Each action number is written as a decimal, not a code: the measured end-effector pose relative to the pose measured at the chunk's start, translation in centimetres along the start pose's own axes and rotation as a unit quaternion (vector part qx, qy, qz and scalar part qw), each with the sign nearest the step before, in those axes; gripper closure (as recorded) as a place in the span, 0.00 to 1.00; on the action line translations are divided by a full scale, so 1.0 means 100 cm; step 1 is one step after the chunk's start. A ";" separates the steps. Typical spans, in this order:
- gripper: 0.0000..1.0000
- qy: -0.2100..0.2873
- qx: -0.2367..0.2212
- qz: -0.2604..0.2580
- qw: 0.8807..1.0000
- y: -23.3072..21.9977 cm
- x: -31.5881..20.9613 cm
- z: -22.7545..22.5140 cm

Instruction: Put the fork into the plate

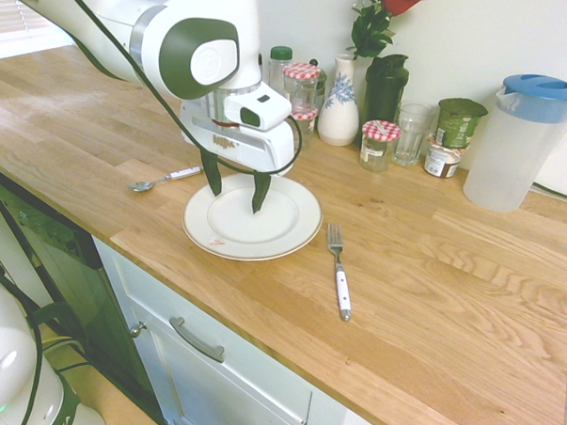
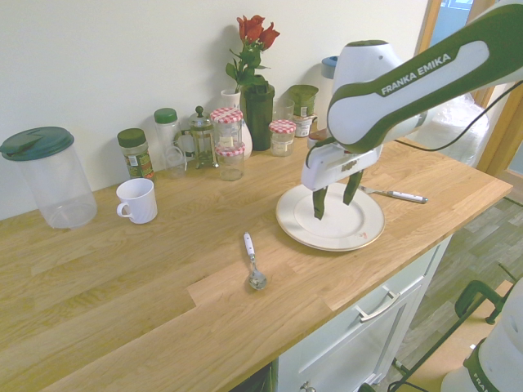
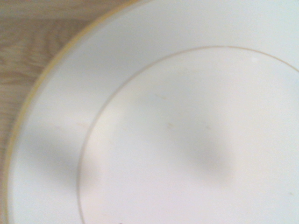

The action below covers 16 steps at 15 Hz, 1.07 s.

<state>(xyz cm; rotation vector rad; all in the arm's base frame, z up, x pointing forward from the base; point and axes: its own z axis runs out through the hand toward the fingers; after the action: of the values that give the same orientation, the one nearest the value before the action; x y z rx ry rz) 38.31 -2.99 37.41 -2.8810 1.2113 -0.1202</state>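
The gripper should next grab the fork by its white handle (image 1: 342, 288), because the fork's pointed teeth lie bare on the wood.
The round white plate (image 1: 287, 233) (image 2: 359, 229) sits near the counter's front edge and fills the wrist view (image 3: 187, 140). My gripper (image 1: 235, 195) (image 2: 336, 201) hangs just above the plate's centre, open, with nothing between its dark fingers. The fork (image 1: 338, 269) (image 2: 395, 194), metal tines with a white handle, lies flat on the wood beside the plate, tines toward the wall. It is apart from the gripper.
A white-handled spoon (image 1: 164, 179) (image 2: 252, 262) lies on the plate's other side. Along the wall stand jars (image 1: 379, 143), a vase with roses (image 1: 341, 100), a glass (image 1: 412, 133) and a clear pitcher (image 1: 520, 143). A white mug (image 2: 137, 200) stands further along.
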 end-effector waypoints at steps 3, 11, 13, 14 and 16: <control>0.00 0.013 0.021 -0.004 1.000 0.052 0.014 -0.016; 0.00 0.019 -0.015 -0.038 0.999 0.145 0.064 -0.046; 0.00 0.008 -0.019 -0.051 0.998 0.155 0.086 -0.043; 0.00 -0.002 -0.022 -0.060 0.998 0.157 0.096 -0.038; 0.00 -0.018 -0.028 -0.076 0.997 0.159 0.113 -0.030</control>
<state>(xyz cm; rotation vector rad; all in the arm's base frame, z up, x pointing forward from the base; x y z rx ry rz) 34.60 -22.10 40.43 -3.0074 1.0059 -0.0377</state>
